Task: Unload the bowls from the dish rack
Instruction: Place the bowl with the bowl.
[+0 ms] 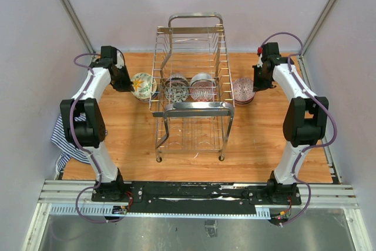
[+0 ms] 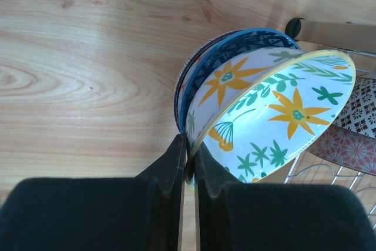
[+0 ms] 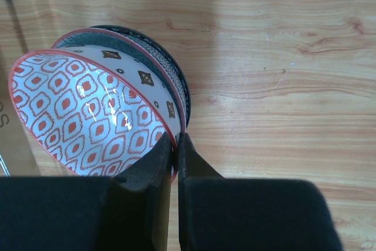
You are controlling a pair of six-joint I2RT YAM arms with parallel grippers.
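Note:
It is time for my left gripper to let go of the tilted white bowl. The white bowl's outer side is inside the dark blue bowl's rim, so the white bowl would stay in the dark blue bowl.
The chrome dish rack stands mid-table with two bowls upright inside. My left gripper is shut on the rim of a white bowl with yellow and green flowers, tilted over a dark blue bowl on the table left of the rack; it also shows in the top view. My right gripper is shut on the rim of a bowl with a red diamond pattern, tilted over a stack of bowls right of the rack.
A striped cloth hangs over the table's left edge. A rack leg foot stands close to the left stack. Bare wood table lies in front of and to the right of the rack.

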